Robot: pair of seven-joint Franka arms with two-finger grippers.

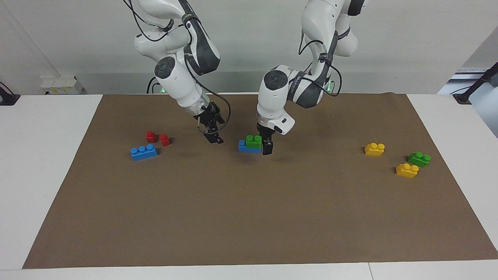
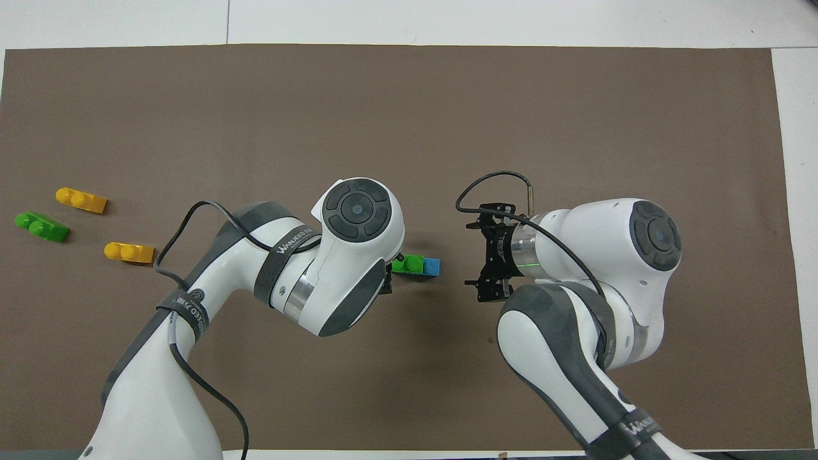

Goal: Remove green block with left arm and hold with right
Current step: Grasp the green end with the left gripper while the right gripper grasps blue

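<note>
My right gripper grabs the blue brick by its bare end (image 2: 432, 267) next, to hold the blue brick steady for removing the green block (image 2: 409, 263).
The green block (image 1: 253, 141) (image 2: 409, 263) sits pressed onto one end of a blue brick (image 1: 244, 147) (image 2: 432, 266) in the middle of the brown mat. My left gripper (image 1: 267, 148) (image 2: 386, 283) hangs low and open right beside the green block, at the end toward the left arm's side, and holds nothing. In the overhead view its wrist covers most of it. My right gripper (image 1: 214, 138) (image 2: 477, 254) is open and empty, tilted, a short way off the blue brick's bare end toward the right arm's side.
Toward the right arm's end lie a second blue brick (image 1: 144, 152) and two small red pieces (image 1: 157, 138). Toward the left arm's end lie two yellow bricks (image 1: 374, 149) (image 1: 407, 170) and a darker green brick (image 1: 419, 159). The mat's edge (image 1: 249, 264) frames the area.
</note>
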